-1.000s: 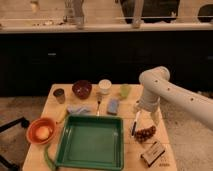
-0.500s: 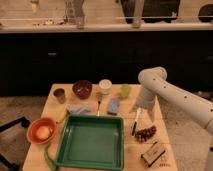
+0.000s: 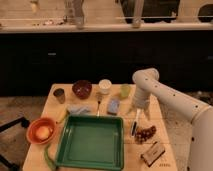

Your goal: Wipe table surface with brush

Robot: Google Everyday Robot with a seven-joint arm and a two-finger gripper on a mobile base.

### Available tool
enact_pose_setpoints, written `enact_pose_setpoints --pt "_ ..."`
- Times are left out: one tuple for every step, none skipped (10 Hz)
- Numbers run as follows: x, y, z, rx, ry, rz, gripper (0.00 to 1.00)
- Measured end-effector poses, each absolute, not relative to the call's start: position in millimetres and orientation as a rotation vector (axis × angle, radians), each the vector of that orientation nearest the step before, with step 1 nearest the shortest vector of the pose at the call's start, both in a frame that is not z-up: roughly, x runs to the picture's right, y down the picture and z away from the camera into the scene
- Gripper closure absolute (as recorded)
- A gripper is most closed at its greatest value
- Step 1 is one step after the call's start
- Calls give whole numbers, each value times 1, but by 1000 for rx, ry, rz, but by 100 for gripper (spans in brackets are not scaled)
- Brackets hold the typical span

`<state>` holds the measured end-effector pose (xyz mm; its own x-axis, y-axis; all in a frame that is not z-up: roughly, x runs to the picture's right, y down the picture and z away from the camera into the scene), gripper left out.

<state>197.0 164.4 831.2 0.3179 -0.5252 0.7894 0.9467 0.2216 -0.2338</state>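
Observation:
My gripper grabs the brush by its handle (image 3: 134,127) next, to wipe the table surface.
The brush (image 3: 135,123) lies on the table surface (image 3: 131,156) just right of the green tray, its pale end pointing away from me and its dark handle end toward me. My gripper (image 3: 141,110) hangs from the white arm directly over the brush's far end. It points down, and its jaws stand open with nothing in them. The fingertips do not touch the brush.
A green tray (image 3: 91,142) fills the table's front middle. Behind it stand a blue sponge (image 3: 113,106), a white cup (image 3: 104,86), a green cup (image 3: 125,90), a dark red bowl (image 3: 82,89) and a metal cup (image 3: 59,95). An orange bowl (image 3: 41,131) sits front left. A bunch of dark grapes (image 3: 145,134) and a packet (image 3: 153,153) lie front right.
The arm's wrist and gripper have shifted slightly left and down toward the brush's far end. The brush lies where it did.

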Motion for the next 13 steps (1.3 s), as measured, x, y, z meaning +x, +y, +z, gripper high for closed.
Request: enact_pose_setpoints --pt "198 168 834 -810 -650 -1121 20" --pt "197 172 837 -821 -663 -1128 20" --pt "195 175 839 -826 -675 -1134 20" --pt "196 179 840 -834 -683 -1142 20" --pt "198 186 841 -848 -688 -1151 20" --pt "195 190 844 -859 -694 -1165 20" --pt "194 192 846 -864 -700 -1175 20" --pt "194 195 847 -868 -709 -1178 20" --pt "197 198 848 -867 -731 -1177 20" --pt "196 200 849 -846 -769 -1173 20" --pt "198 200 849 -823 -794 -1169 20" --pt "200 200 848 -775 -829 -1158 20" --pt "203 200 849 -732 -842 -1142 20"
